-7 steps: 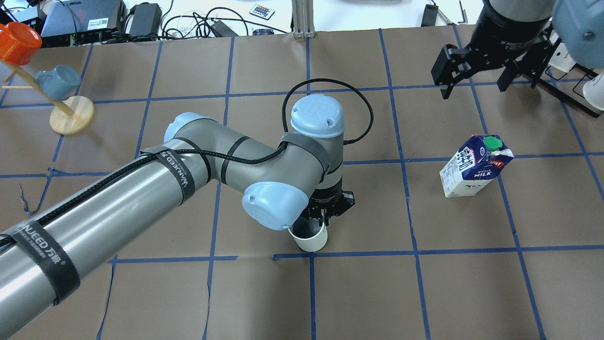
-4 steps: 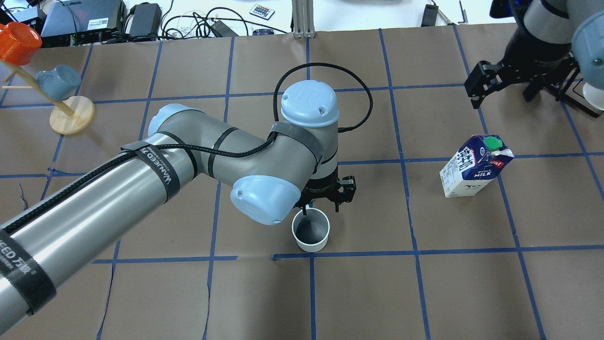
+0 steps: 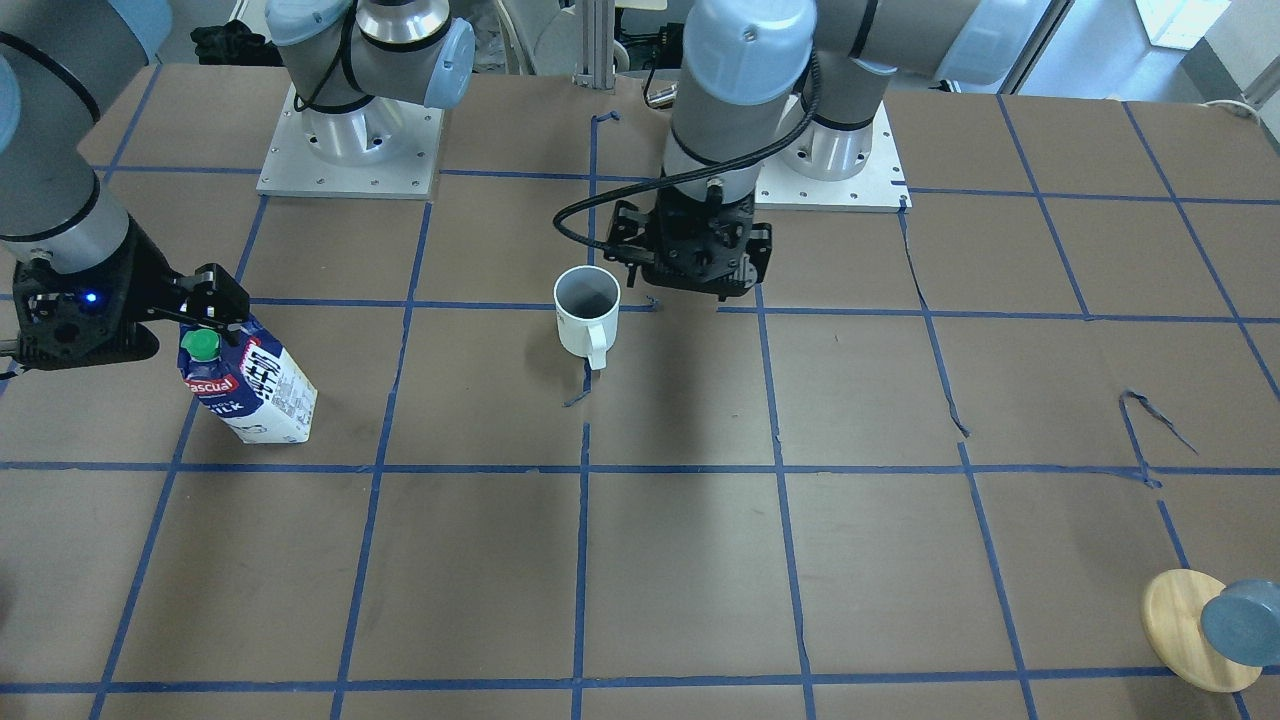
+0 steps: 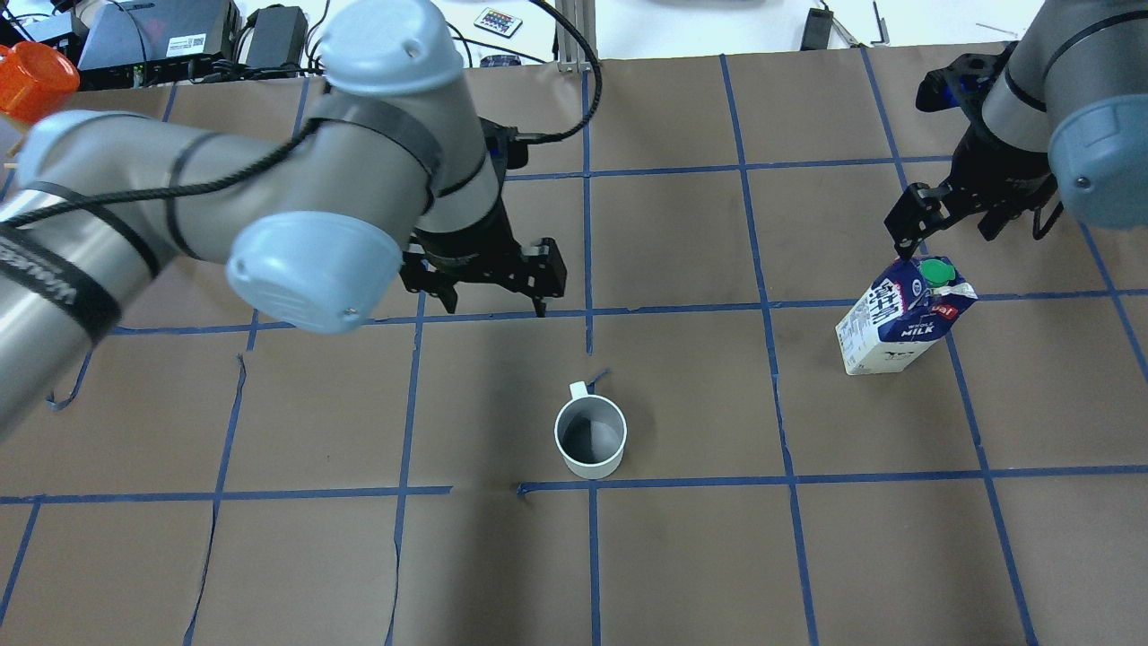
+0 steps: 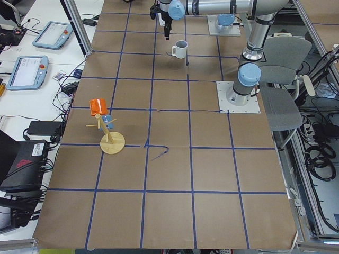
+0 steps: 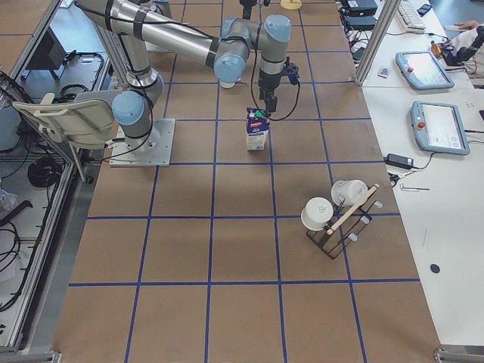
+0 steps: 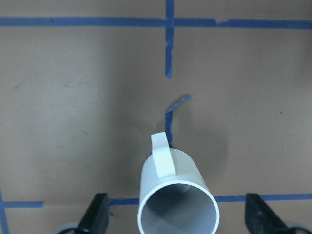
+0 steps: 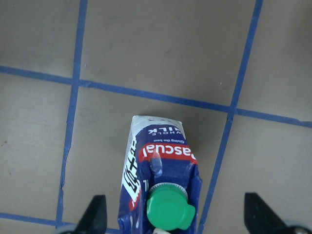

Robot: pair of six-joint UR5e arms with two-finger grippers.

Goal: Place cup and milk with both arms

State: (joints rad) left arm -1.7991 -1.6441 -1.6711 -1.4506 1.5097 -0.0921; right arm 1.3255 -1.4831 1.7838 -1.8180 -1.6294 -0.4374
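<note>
I should grab the carton with my right gripper by its top around the green cap (image 3: 212,344) next. Then I can place the milk beside the cup (image 3: 587,312).
The cream-white cup (image 4: 589,437) stands upright on the brown table, free of any grip, with its handle pointing away from the robot. It also shows in the front view (image 3: 587,310) and in the left wrist view (image 7: 178,204). My left gripper (image 4: 493,301) is open and empty, raised above and to the far left of the cup. The milk (image 4: 901,318) stands upright at the right, green cap on top; it also shows in the right wrist view (image 8: 161,180). My right gripper (image 4: 969,229) is open just above the carton's top, its fingers (image 8: 96,214) wide on both sides, not touching.
A wooden mug tree (image 3: 1185,630) with an orange mug (image 4: 31,81) and a blue mug (image 3: 1240,620) stands at the far left. A black rack with white cups (image 6: 336,215) stands at the right end. Cables and devices (image 4: 161,36) line the far edge.
My left gripper let go of the cup, opened, then rose and drew away to the far left. My right gripper moved down and nearer, to just over the milk. The cup and the milk stayed put.
</note>
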